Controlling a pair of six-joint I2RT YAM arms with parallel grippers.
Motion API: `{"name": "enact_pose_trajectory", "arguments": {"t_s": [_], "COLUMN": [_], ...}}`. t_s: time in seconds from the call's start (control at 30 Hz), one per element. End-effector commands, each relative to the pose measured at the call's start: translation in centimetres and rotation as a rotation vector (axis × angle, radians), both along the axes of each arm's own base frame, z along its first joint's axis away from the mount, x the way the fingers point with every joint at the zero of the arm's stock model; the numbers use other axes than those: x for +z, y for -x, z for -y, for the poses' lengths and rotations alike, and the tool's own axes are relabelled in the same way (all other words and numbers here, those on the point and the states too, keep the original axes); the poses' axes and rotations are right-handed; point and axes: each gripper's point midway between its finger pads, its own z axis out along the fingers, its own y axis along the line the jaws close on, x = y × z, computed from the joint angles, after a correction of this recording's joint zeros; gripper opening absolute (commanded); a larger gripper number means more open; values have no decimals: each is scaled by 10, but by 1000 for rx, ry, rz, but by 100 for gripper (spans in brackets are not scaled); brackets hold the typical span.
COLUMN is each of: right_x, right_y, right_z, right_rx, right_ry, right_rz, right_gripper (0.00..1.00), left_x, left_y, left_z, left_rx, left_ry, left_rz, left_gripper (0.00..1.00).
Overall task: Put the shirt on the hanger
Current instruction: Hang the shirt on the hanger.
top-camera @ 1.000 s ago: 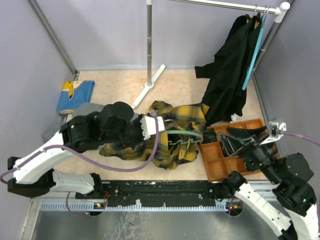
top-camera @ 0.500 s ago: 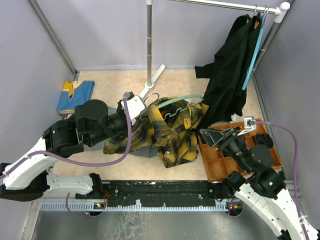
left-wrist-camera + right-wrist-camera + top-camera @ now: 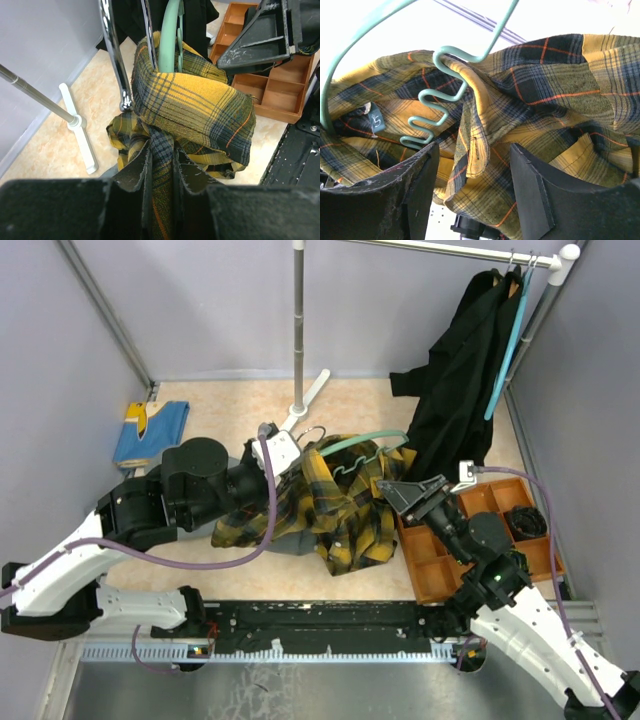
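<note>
My right gripper grabs the shirt's loose edge flap [image 3: 478, 156] beside the wavy bar [image 3: 436, 102] next, to draw the flap over the hanger's end.
The yellow and dark plaid shirt [image 3: 345, 510] hangs bunched off the floor in the middle. My left gripper [image 3: 292, 458] is shut on a fold of it; in the left wrist view the fabric is pinched between the fingers [image 3: 162, 157]. The pale teal hanger [image 3: 366, 443] sits inside the shirt's top, its wavy bar [image 3: 436, 102] showing at the collar opening. Its arch [image 3: 168, 35] rises behind the shirt [image 3: 200, 105]. My right gripper [image 3: 402, 490] is open at the shirt's right edge. A loose flap of shirt [image 3: 545, 95] hangs between its spread fingers [image 3: 472, 148], untouched.
An orange compartment tray [image 3: 432, 570] lies under the right arm. A black garment [image 3: 460, 370] hangs from the rail at the back right with a smooth teal hanger [image 3: 505, 350]. The rack's post [image 3: 298, 320] stands behind the shirt. Folded blue cloth [image 3: 150, 430] lies far left.
The left gripper has lifted the shirt and hanger up and back. The right arm has swung left from the tray to the shirt's edge, its jaws a little wider.
</note>
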Motion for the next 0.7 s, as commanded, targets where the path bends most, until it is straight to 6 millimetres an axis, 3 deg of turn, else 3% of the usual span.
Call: {"name": "enact_pose_trajectory", "arguments": {"t_s": [0.0, 0.17, 0.33, 0.53, 0.67], "right_x": [21, 15, 22, 32, 23], "right_y": [-1, -4, -8, -17, -29], "right_z": [-3, -5, -8, -7, -2], "right_rx": [18, 19, 25, -14, -82], "right_ry": [-101, -129, -182, -163, -120], "right_rz": [30, 13, 45, 78, 47], "right_gripper": [57, 53, 46, 20, 3], "left_x": [42, 44, 47, 51, 57], "left_y": [-4, -3, -1, 4, 9], "left_z": [-2, -4, -6, -15, -23], "left_rx": [24, 21, 18, 19, 12], "left_ry": [135, 144, 158, 193, 221], "left_rz": [60, 59, 55, 43, 36], "left_gripper": [0, 0, 0, 0, 0]}}
